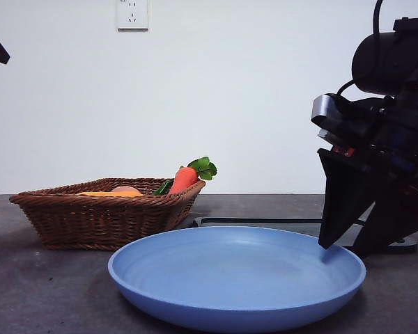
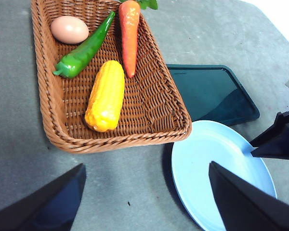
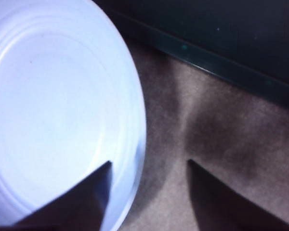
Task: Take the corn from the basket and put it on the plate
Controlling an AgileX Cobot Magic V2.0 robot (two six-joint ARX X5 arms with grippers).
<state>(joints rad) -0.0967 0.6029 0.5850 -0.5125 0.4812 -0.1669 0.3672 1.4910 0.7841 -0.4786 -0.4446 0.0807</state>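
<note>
The right gripper grabs the blue plate by its rim [image 1: 345, 259] next, to set the plate ready for the corn [image 1: 101, 193].
The yellow corn [image 2: 106, 96] lies lengthwise in the brown wicker basket [image 2: 160, 98]. From the front only a thin yellow strip of the corn [image 1: 101, 193] shows over the basket's [image 1: 104, 221] rim. The blue plate [image 1: 237, 278] sits in front, bare. My left gripper [image 2: 146, 166] hovers open, high above the table between basket and plate [image 2: 202, 154], holding nothing. My right gripper [image 1: 341, 247] is low at the plate's right rim and open. One of its jaws is over the plate [image 3: 53, 96] and the other over the table, seen in the right wrist view around [image 3: 148, 162].
In the basket a green pepper [image 2: 84, 50], a carrot [image 2: 129, 33] and a peach-coloured egg shape [image 2: 69, 29] lie beside the corn. A flat black tray [image 2: 207, 91] lies behind the plate, next to the basket. The right arm also shows at the left wrist view's edge.
</note>
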